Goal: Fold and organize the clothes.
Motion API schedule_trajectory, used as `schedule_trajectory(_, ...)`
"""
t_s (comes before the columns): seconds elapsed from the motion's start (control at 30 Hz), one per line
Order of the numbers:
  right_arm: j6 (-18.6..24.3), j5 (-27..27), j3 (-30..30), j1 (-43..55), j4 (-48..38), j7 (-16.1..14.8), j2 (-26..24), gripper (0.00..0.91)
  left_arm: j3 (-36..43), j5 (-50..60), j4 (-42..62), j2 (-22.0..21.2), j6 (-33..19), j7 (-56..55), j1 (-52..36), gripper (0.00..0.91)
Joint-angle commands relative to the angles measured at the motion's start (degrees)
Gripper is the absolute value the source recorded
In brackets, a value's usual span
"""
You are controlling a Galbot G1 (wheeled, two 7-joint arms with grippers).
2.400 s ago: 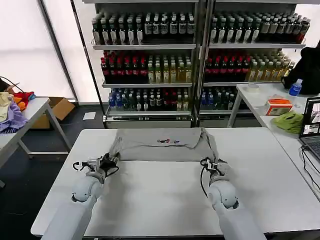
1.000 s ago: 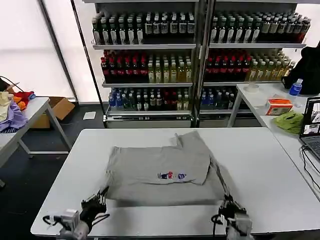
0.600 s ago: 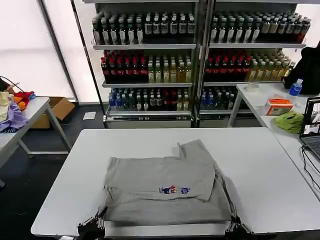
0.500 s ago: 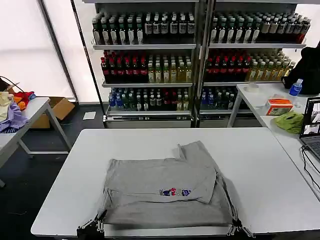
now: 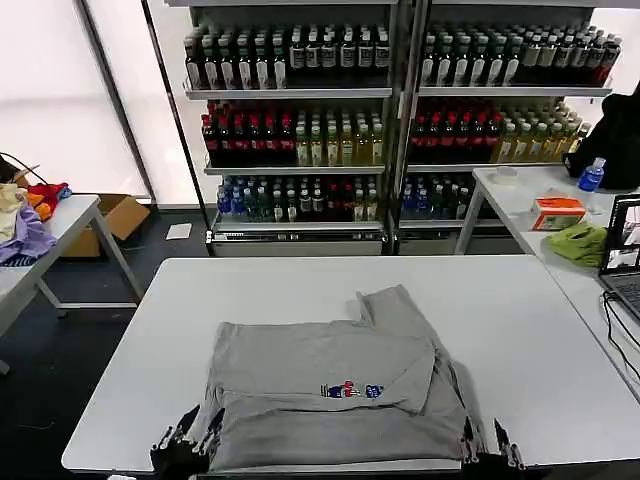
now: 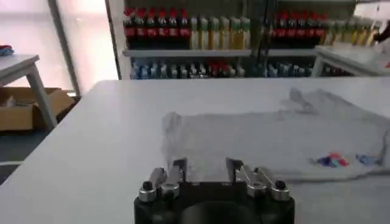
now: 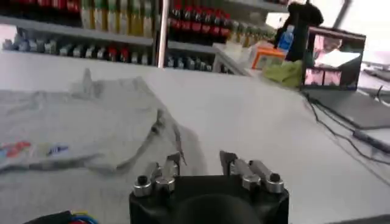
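The grey shirt [image 5: 330,385] lies flat and slack on the tabletop, so my left gripper grabs the shirt by its folded side edge [image 5: 213,402] next.
A grey short-sleeved shirt [image 5: 330,385] with a small multicoloured chest print [image 5: 350,389] lies folded on the white table [image 5: 520,330], close to its near edge, one sleeve sticking out toward the far side. My left gripper [image 5: 186,436] sits at the shirt's near left corner, open, with nothing between its fingers. At the near right corner my right gripper [image 5: 488,440] stands open and empty too. The left wrist view shows the left gripper [image 6: 207,173] right at the shirt's edge. In the right wrist view the right gripper [image 7: 200,164] hangs beside the shirt's [image 7: 79,128] edge.
A side table at the right holds a laptop [image 5: 625,250], a lime-green cloth [image 5: 580,243], an orange box [image 5: 557,212] and a water bottle [image 5: 591,175]. Coloured fabrics [image 5: 25,225] lie on a table at the left. Bottle shelves [image 5: 300,120] stand behind.
Both grippers drew the shirt toward the near edge, folding it over itself. Their fingers, which held the near corners, are now spread and have let go.
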Motion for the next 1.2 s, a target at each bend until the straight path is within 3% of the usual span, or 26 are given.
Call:
schedule_trajectory(0.03,2.7,4.7,8.2,13.3,-1.2,-5.6,2.0,0.907,-1.4,-2.9,-2.3,-1.5,1.9,1.7,-10.4,0.907)
schedule_trajectory(0.1,0.4,7.7,10.1,19.9,-5.2,-9.5,1.2,0.907,-1.8,-4.0,1.1,0.6,1.7,3.9,-13.3,0.907)
schedule_trajectory(0.17,0.1,12.1,11.6,26.1,-10.6,-18.4,-2.3,0.907,-1.0,-3.4,5.0,2.1,0.7,7.8,-16.1,0.907)
schedule_trajectory(0.2,-1.9,12.7,10.5,30.5,-12.8,-20.2,-3.3,0.907,-0.7,-3.4,8.7,3.1,1.0,8.1,-18.4,0.907)
schedule_trajectory(0.33,-8.0,18.1,6.6,41.2,-20.9,-22.3,-8.6,0.907,0.1,-6.5,18.6,8.9,1.7,8.6,-27.5,0.907)
schedule_trajectory(0.37,-9.5,21.6,5.1,45.9,-24.3,-22.2,-9.8,0.907,0.4,-7.4,20.9,11.0,1.9,8.9,-29.2,0.907)
schedule_trajectory(0.47,-9.5,23.8,-0.5,55.8,-33.4,-24.8,-11.7,0.907,1.3,-10.1,26.0,14.5,2.8,10.2,-34.8,0.907)
schedule_trajectory(0.6,-8.3,23.6,-8.8,63.6,-45.8,-27.5,-11.6,0.907,4.1,-12.5,32.4,16.6,3.0,13.2,-40.2,0.907)
schedule_trajectory(0.8,-9.4,20.8,-15.5,70.3,-52.7,-34.4,-10.7,0.907,6.3,-12.4,40.7,16.9,2.9,13.2,-46.0,0.907)
schedule_trajectory(0.83,-9.5,19.0,-16.8,72.5,-55.0,-37.1,-10.3,0.907,6.7,-12.4,41.6,17.1,3.0,13.3,-46.6,0.907)
schedule_trajectory(0.9,-9.5,16.8,-17.5,74.1,-57.0,-39.3,-9.7,0.907,7.3,-12.4,42.4,17.4,3.1,13.5,-47.3,0.907)
schedule_trajectory(1.2,-9.6,16.6,-17.6,75.3,-60.5,-35.0,-6.7,0.907,8.4,-12.9,45.1,15.0,3.2,12.2,-48.7,0.907)
